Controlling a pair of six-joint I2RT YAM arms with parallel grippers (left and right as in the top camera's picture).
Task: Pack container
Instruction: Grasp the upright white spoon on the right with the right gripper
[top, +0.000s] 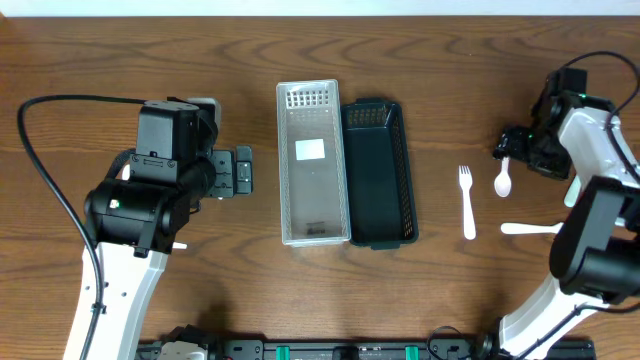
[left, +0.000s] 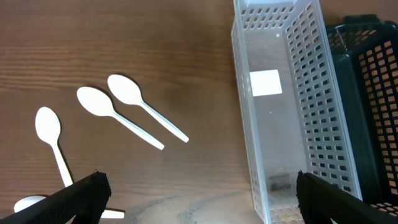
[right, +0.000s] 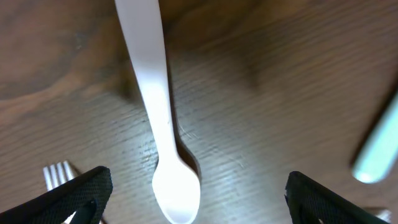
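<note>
I should lower my right gripper first and then close on the white spoon's handle (right: 153, 84), because both fingers are still well above the wood.
A clear white basket (top: 313, 165) and a dark green basket (top: 380, 172) stand side by side in the table's middle, both empty. My left gripper (top: 243, 172) hovers open just left of the white basket (left: 280, 106); its fingers (left: 81, 200) hold nothing. Four white spoons (left: 140, 109) lie on the wood in the left wrist view, mostly hidden under the arm from overhead. My right gripper (top: 505, 152) is open over a white spoon (top: 503, 180). That spoon (right: 163, 118) lies on the table, its bowl between the spread fingers (right: 78, 198), untouched.
A white fork (top: 466, 200) lies left of the right-hand spoon, and its tines (right: 57, 173) show in the right wrist view. Another white utensil (top: 528, 229) lies nearer the front right. A pale utensil end (right: 378, 149) sits to the right.
</note>
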